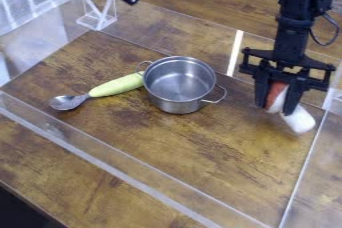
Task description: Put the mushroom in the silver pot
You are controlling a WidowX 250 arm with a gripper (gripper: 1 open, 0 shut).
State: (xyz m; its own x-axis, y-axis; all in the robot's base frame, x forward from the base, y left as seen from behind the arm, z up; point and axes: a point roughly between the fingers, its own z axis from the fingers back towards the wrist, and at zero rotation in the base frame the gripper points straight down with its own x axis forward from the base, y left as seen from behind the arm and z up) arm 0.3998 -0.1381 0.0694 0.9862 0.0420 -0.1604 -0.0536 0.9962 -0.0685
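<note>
The mushroom's white stem hangs over the wood, well to the side, so it's too early to let go. From here my gripper should keep hold of the mushroom and first go up about 3 cm and about 13 cm across, until it is over the silver pot (181, 82).
The mushroom (298, 118) has a reddish cap and a thick white stem. It hangs tilted at the right side of the wooden table, its cap between the fingers of my gripper (281, 99). The gripper is shut on the cap and the stem sticks out below, down to the right, just above the table. The silver pot (181, 82) stands empty near the table's middle, to the left of the gripper and a short gap away.
A spoon with a yellow-green handle and a grey metal bowl (118, 84) lies left of the pot. A low clear plastic wall (160, 187) runs round the table. Clear plastic stands (94, 14) sit at the back left.
</note>
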